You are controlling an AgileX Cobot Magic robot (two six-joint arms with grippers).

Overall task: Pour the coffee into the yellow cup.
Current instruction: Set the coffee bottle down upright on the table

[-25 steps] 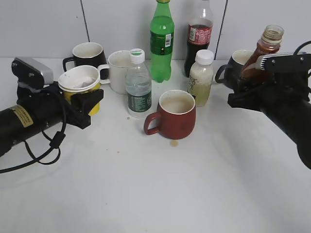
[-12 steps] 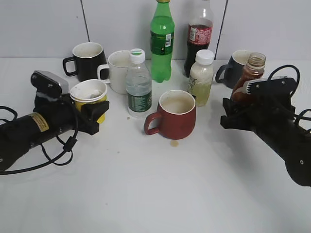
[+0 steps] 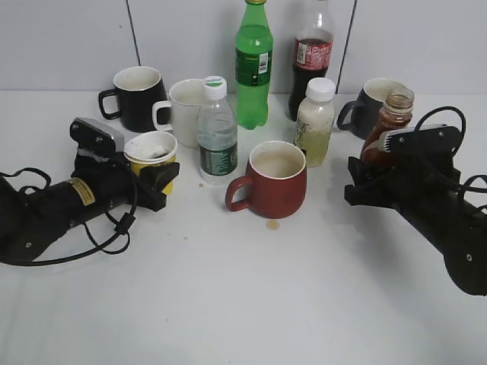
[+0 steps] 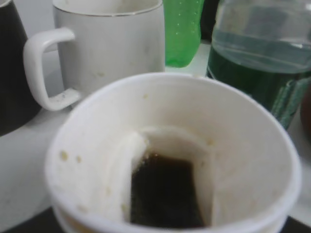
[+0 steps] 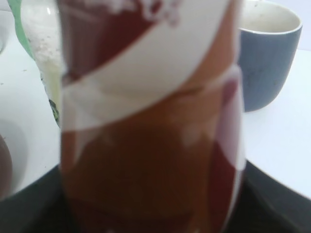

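Observation:
The yellow cup (image 3: pixel 167 188) already stands on the tabletop with my left gripper's fingers around it, so it is time for my left gripper to grip it and move it back toward my base.
The yellow cup (image 3: pixel 152 152) stands low at the left of the table, held in my left gripper (image 3: pixel 156 182), which is shut on it. In the left wrist view the cup (image 4: pixel 233 160) fills the frame and dark brown liquid lies in its bottom. The uncapped brown coffee bottle (image 3: pixel 386 125) stands upright at the right, gripped by my right gripper (image 3: pixel 373 179). In the right wrist view the bottle (image 5: pixel 155 145) fills the frame with its red-brown label and white swoosh. The fingertips are dark blurs at the lower corners of both wrist views.
A red mug (image 3: pixel 274 179) stands in the middle. Behind it are a water bottle (image 3: pixel 217 137), a pale drink bottle (image 3: pixel 314 122), a green bottle (image 3: pixel 253 65), a cola bottle (image 3: pixel 312 53), a white mug (image 3: pixel 181 110), a black mug (image 3: pixel 137 95) and a blue-grey mug (image 3: pixel 369 103).
My left gripper has lowered the yellow cup and moved it right toward the table. My right gripper has brought the coffee bottle down from a raised tilt to upright near the table.

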